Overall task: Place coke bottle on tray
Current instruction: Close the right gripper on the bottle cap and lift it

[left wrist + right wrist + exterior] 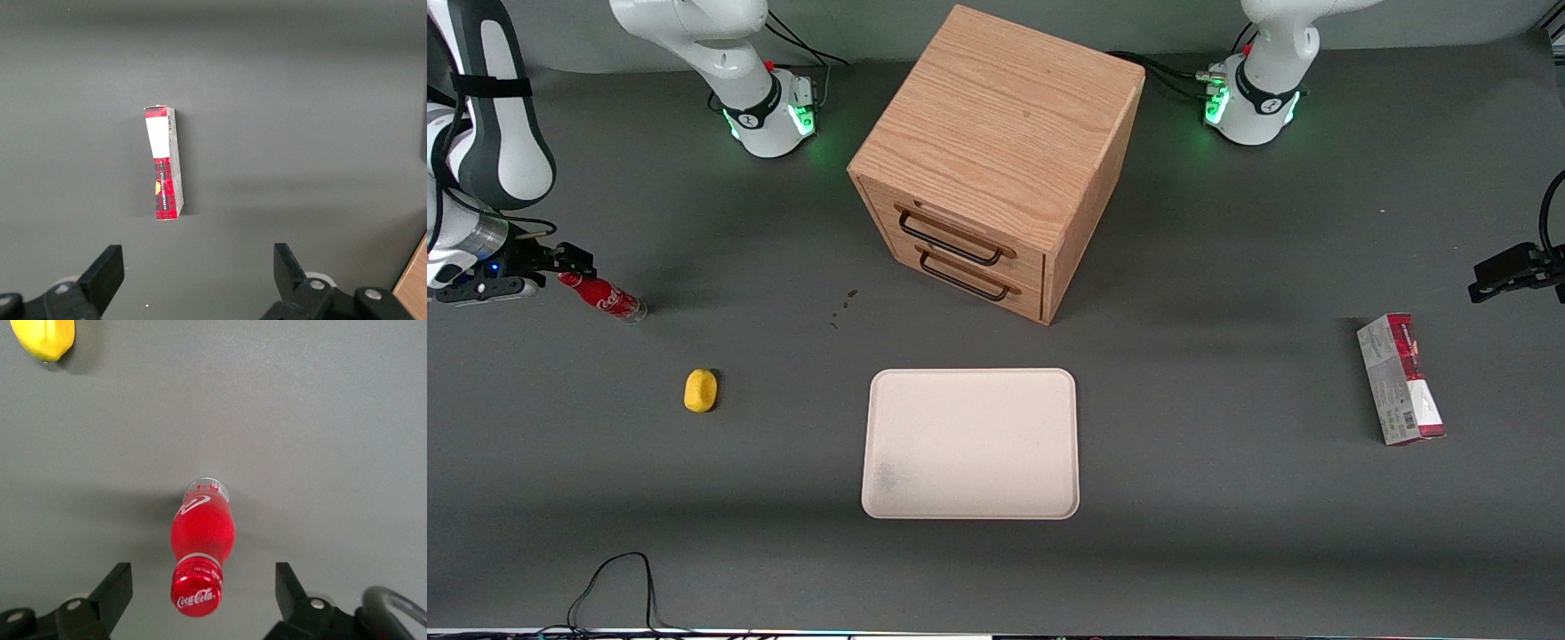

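Observation:
The right gripper grabs the coke bottle by its red cap (pixel 569 278) next, to put the bottle on the cream tray (pixel 969 444).
The coke bottle (pixel 602 296) is a small red bottle with white script, a red cap and a clear base. It rests on the grey table toward the working arm's end, apart from the tray. In the right wrist view the coke bottle (pixel 201 540) is seen from its cap end, the cap between the fingers (pixel 117 587) without touching either. My right gripper (pixel 574 260) is open and sits right at the cap, also shown in the wrist view (pixel 202 579). The cream tray (pixel 969 444) lies flat mid-table, nearer the front camera than the bottle, with nothing on it.
A yellow lemon-like object (pixel 701 390) lies between bottle and tray, nearer the camera; it shows in the wrist view (pixel 43 337). A wooden drawer cabinet (pixel 996 151) stands farther from the camera than the tray. A red-and-grey carton (pixel 1400 378) lies toward the parked arm's end.

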Controlling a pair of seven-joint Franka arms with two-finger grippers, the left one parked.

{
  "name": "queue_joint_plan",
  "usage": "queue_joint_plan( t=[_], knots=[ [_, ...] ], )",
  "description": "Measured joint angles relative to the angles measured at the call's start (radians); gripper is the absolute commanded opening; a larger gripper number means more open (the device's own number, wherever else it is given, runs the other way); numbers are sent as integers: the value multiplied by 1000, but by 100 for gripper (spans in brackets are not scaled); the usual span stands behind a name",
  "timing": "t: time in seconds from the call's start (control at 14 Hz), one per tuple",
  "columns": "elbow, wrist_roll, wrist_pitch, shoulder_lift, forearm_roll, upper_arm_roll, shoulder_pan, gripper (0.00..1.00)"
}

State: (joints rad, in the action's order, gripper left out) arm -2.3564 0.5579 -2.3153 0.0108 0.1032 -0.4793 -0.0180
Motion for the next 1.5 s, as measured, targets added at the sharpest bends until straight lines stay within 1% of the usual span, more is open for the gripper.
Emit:
queue_joint_plan(
  t=[0.14, 0.21, 0.29, 0.36, 0.57, 0.71, 0.86, 1.29, 1.5],
  knots=[
    [-1, 21, 0, -4, 0, 0, 0, 31],
    [-1, 25, 0, -7, 0, 0, 0, 23],
    [-1, 28, 0, -9, 0, 0, 0, 17],
    [-1, 29, 0, -11, 0, 0, 0, 14],
    [1, 31, 6, -12, -1, 0, 0, 10],
    [7, 33, 23, -12, -1, 0, 1, 10],
    [53, 35, 92, -9, -1, 3, 8, 10],
    [452, 36, 545, 17, -2, 10, 65, 10],
    [650, 39, 726, 22, -3, 21, 67, 10]
  ],
)
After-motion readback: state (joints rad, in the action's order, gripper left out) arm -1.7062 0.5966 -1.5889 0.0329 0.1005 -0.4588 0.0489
